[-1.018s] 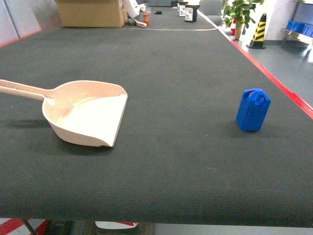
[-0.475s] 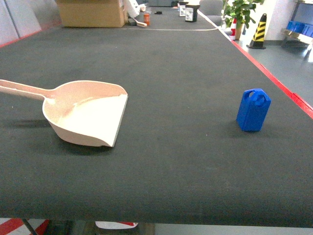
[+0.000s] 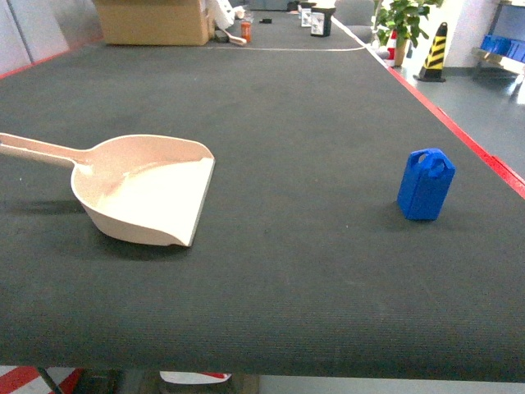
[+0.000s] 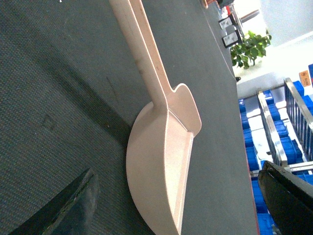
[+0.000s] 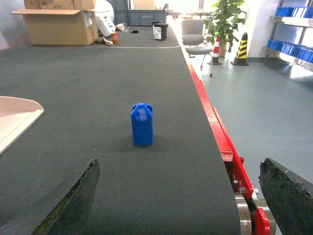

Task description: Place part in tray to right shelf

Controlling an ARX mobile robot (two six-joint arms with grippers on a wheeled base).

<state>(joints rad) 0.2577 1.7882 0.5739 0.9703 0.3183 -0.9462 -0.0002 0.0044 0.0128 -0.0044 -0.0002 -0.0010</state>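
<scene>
Next, my left gripper grabs the tray by its long narrow handle (image 3: 43, 151), because the tray's scoop spreads wider than the gripper's fingers.
The part (image 3: 426, 185), a small blue block, stands upright on the dark belt at the right; it also shows ahead in the right wrist view (image 5: 142, 124). The tray (image 3: 143, 193), a beige scoop with a long handle, lies at the left with its lip toward the part. My left gripper (image 4: 177, 196) is open short of the tray (image 4: 156, 161), on its near side, touching nothing. Well short of the part, my right gripper (image 5: 179, 186) is open with nothing between its fingers. Neither gripper shows in the head view. A steel rack (image 4: 274, 132) holds blue crates beyond the belt; I cannot tell whether it is the right shelf.
The belt's red edge (image 5: 215, 122) runs close to the right of the part, with floor beyond. A cardboard box (image 3: 152, 20) and small items sit at the far end. A plant (image 3: 402, 20) and a striped cone (image 3: 435, 51) stand past the right edge.
</scene>
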